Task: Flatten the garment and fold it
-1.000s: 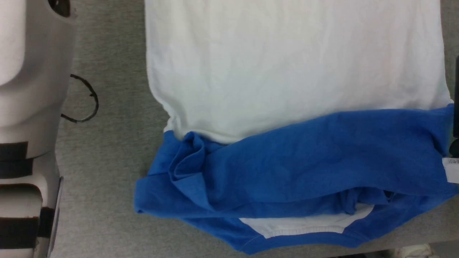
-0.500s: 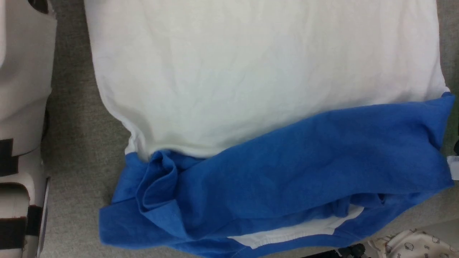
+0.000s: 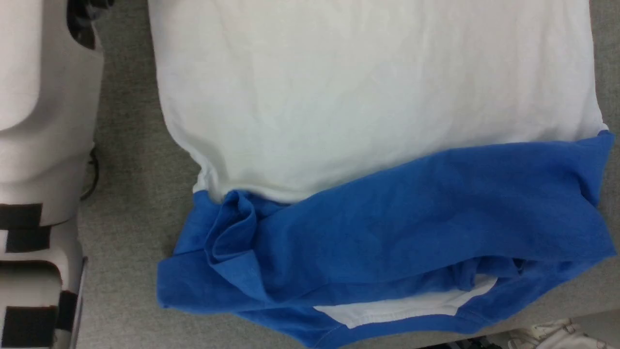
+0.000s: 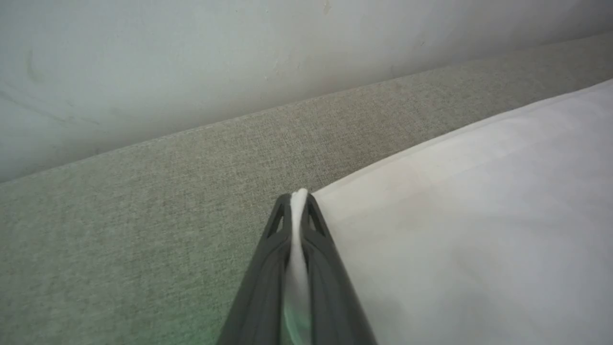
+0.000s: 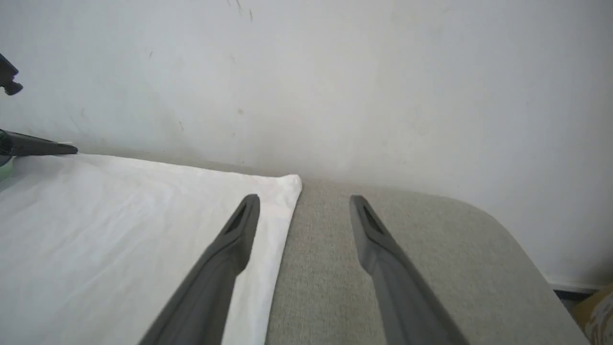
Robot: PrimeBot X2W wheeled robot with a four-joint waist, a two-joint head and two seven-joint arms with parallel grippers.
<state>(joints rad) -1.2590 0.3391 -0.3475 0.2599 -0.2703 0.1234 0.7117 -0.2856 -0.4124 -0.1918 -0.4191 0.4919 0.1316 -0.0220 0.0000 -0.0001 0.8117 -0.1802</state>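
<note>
Next, my right gripper grabs the corner of its white hem (image 5: 291, 184) to fold the garment. The hem's edge stands up there while the garment's body (image 5: 143, 241) lies flat.
The garment (image 3: 368, 97) lies spread on the grey table, white body toward the far side and blue shoulders (image 3: 411, 218) bunched near me. My left gripper (image 4: 299, 197) is shut on a far corner of the white hem (image 4: 455, 215); fabric shows pinched between its fingers. My right gripper (image 5: 304, 201) is open at the other far corner (image 5: 282, 187), one finger over the white cloth (image 5: 119, 215) and the other over bare table. In the right wrist view the left gripper's fingers (image 5: 38, 143) show at the far left, on the hem.
The grey fabric table (image 3: 131, 218) ends at a pale wall (image 5: 335, 72) just beyond the hem. My pale left forearm (image 3: 38, 121) runs along the head view's left side. The table's near edge (image 3: 557, 315) shows at lower right, with something pale (image 3: 557, 337) below it.
The head camera swung one way and partly back, so the garment shifts in the picture while lying the same. My left gripper has gone from open to shut.
</note>
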